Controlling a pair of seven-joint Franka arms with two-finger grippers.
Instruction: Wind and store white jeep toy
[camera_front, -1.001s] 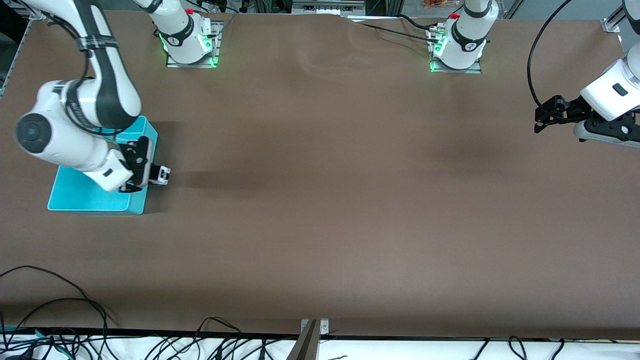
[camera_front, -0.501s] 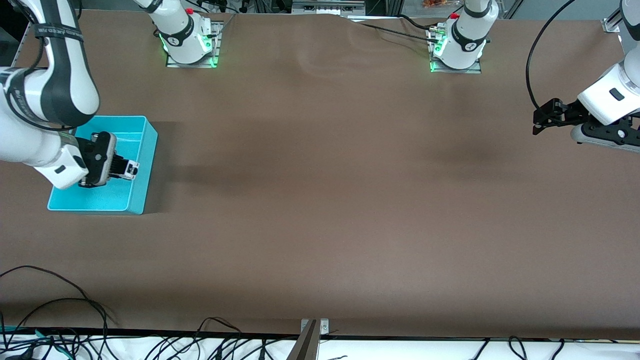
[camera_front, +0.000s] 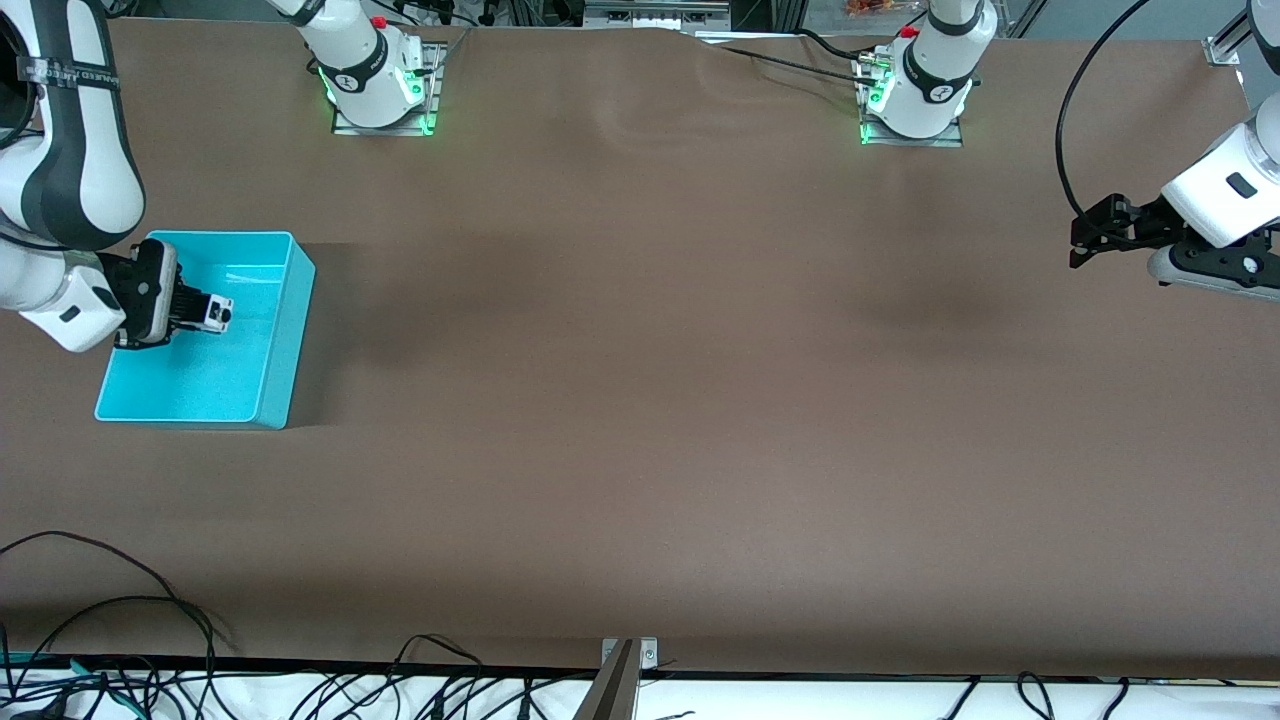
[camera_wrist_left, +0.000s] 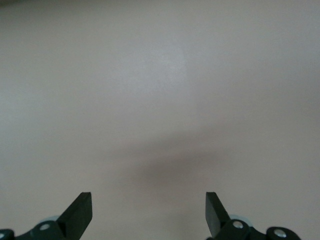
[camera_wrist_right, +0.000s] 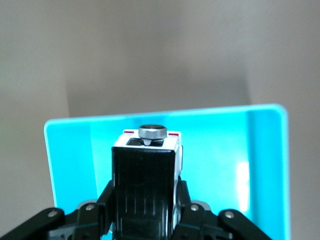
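Note:
The white jeep toy (camera_front: 216, 312) (camera_wrist_right: 145, 175) is above the turquoise bin, so my right gripper should stay closed on it for now. I should lower it about 14 cm first, then open the gripper to let go of the toy in the bin.
The white jeep toy (camera_front: 216, 312), boxy with a black roof, hangs over the inside of the turquoise bin (camera_front: 288, 340), with my right gripper (camera_front: 196, 309) shut on its sides. In the right wrist view the jeep toy (camera_wrist_right: 145, 175) fills the space between the fingers of the right gripper (camera_wrist_right: 145, 200), its spare wheel pointing at the bin (camera_wrist_right: 220, 150) below. My left gripper (camera_front: 1083, 243) waits open above the table at the left arm's end. The left wrist view shows the left gripper (camera_wrist_left: 148, 210) with nothing between its fingers (camera_wrist_left: 80, 212), only bare brown table.
The bin stands at the right arm's end of the brown table. The arm bases (camera_front: 375, 80) (camera_front: 915, 90) stand along the table's edge farthest from the front camera. Loose black cables (camera_front: 120, 600) and a metal bracket (camera_front: 622, 665) lie at the nearest edge.
My right gripper has carried the jeep toy from beside the bin's outer wall to over the bin's inside, toward the right arm's end. The left arm has barely shifted.

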